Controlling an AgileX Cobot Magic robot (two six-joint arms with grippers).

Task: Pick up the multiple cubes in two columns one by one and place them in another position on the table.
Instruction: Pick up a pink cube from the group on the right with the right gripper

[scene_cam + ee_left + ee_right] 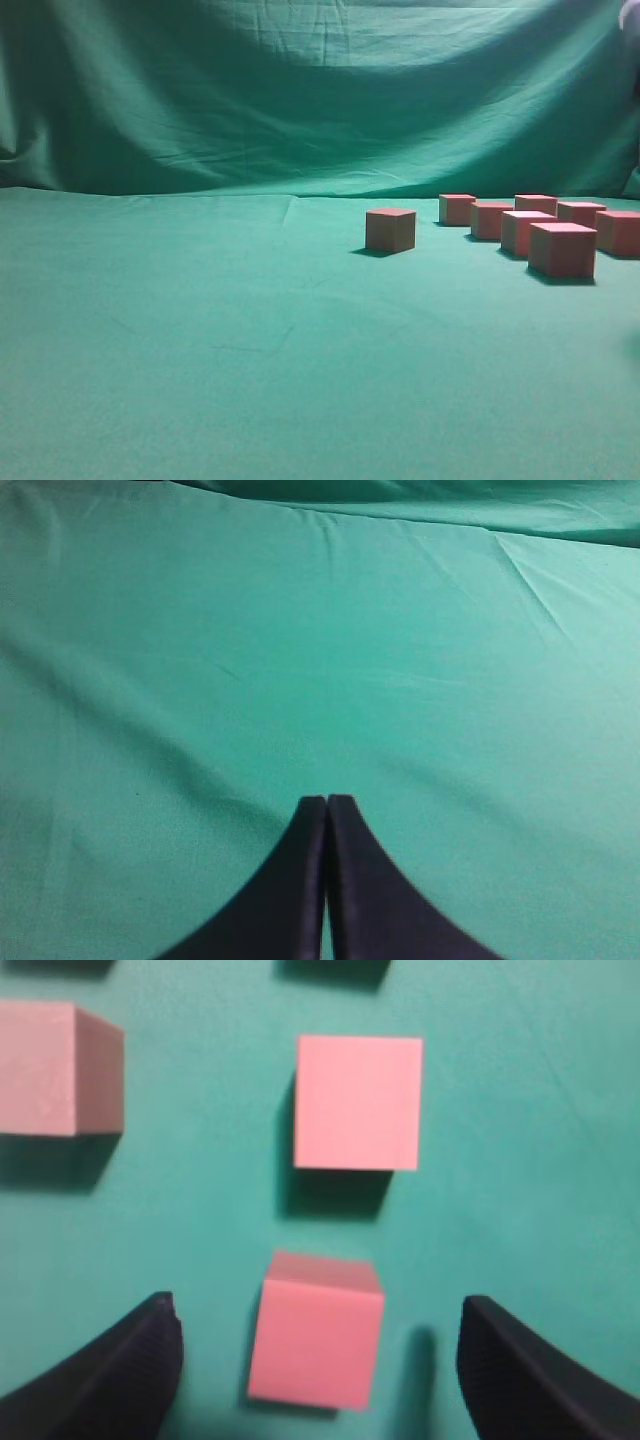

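Note:
I need to grab the pink cube by its opposite sides with my right gripper next, so that I can move it out of its column.
Several pinkish-red cubes stand in two columns [527, 232] at the right of the green table [200, 330], and one cube [390, 229] sits alone to their left. My right gripper [318, 1305] looks straight down and is open, its black fingers [130, 1360] on either side of one cube [315, 1335] with a gap on each side. Another cube [358, 1102] lies just beyond it and a third [55, 1068] at the upper left. My left gripper [327, 800] is shut, empty, above bare cloth. Neither gripper's fingers show in the exterior view.
A wrinkled green cloth backdrop [300, 90] rises behind the table. A pale blurred shape [630, 15] pokes in at the top right corner of the exterior view. Bare cloth stretches across the left and front of the table.

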